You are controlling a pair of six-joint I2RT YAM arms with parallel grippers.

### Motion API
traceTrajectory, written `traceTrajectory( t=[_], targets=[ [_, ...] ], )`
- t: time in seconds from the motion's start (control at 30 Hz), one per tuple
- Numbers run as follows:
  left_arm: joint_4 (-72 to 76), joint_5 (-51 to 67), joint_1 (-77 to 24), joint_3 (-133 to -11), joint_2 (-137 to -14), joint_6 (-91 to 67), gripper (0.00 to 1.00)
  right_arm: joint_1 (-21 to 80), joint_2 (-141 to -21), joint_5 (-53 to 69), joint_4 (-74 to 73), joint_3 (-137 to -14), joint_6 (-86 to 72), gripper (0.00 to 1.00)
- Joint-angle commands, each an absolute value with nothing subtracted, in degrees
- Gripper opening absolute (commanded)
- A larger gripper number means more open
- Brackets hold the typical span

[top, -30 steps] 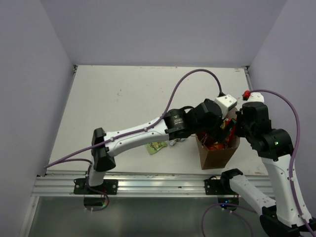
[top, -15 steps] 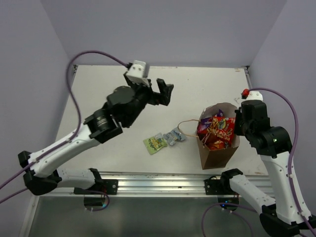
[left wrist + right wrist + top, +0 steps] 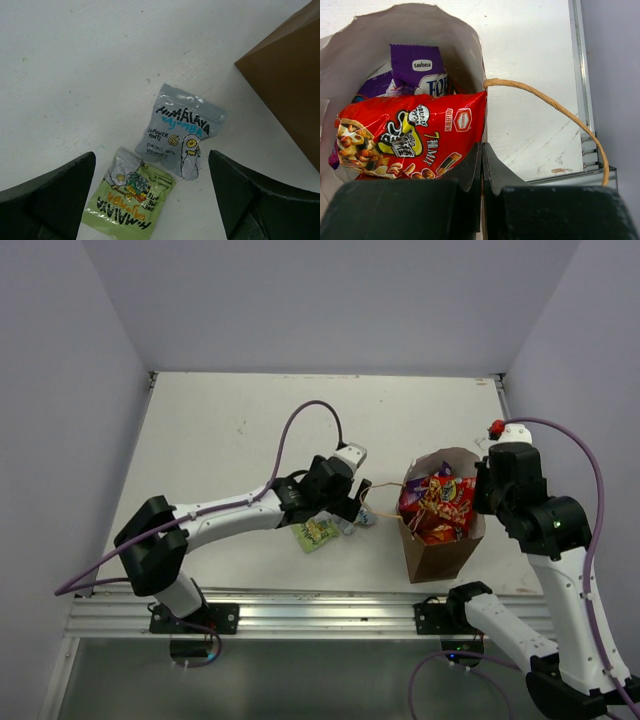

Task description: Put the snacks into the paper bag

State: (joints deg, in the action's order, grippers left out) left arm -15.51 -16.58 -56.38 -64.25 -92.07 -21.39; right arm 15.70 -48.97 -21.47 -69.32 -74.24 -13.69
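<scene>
The pale blue-white packet should be grabbed by its cartoon end with my left gripper next. Its lettered end then stays free to go into the bag.
The brown paper bag stands upright at the right, with red snack packets showing in its mouth. In the right wrist view the bag holds a red-orange printed packet and a purple packet. My right gripper is shut on the bag's rim; it also shows in the top view. A green packet and a pale blue-white packet lie flat on the table left of the bag. My left gripper is open just above them, empty.
The bag's tan loop handle arcs out to the right of my right gripper. A metal rail runs along the table's near edge. Grey walls close the table in at the back and sides.
My left arm swung from the bag a short way to the left, and has now come down low over the green and pale blue-white packets. The right arm and bag have not moved.
</scene>
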Motion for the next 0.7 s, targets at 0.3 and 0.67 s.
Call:
traceTrajectory(
  t=[0.3, 0.67],
  targets=[
    [-7.03, -5.98, -56.51, -63.02, -103.26, -21.97, 0.95, 15.82, -48.16, -21.71, -68.64, -75.15, -14.33, 0.00],
    [-5.71, -7.65, -56.87, -62.14, -106.17, -20.75, 0.60, 15.91, -48.69, -21.45, -68.55, -75.06, -14.15, 0.00]
  ],
)
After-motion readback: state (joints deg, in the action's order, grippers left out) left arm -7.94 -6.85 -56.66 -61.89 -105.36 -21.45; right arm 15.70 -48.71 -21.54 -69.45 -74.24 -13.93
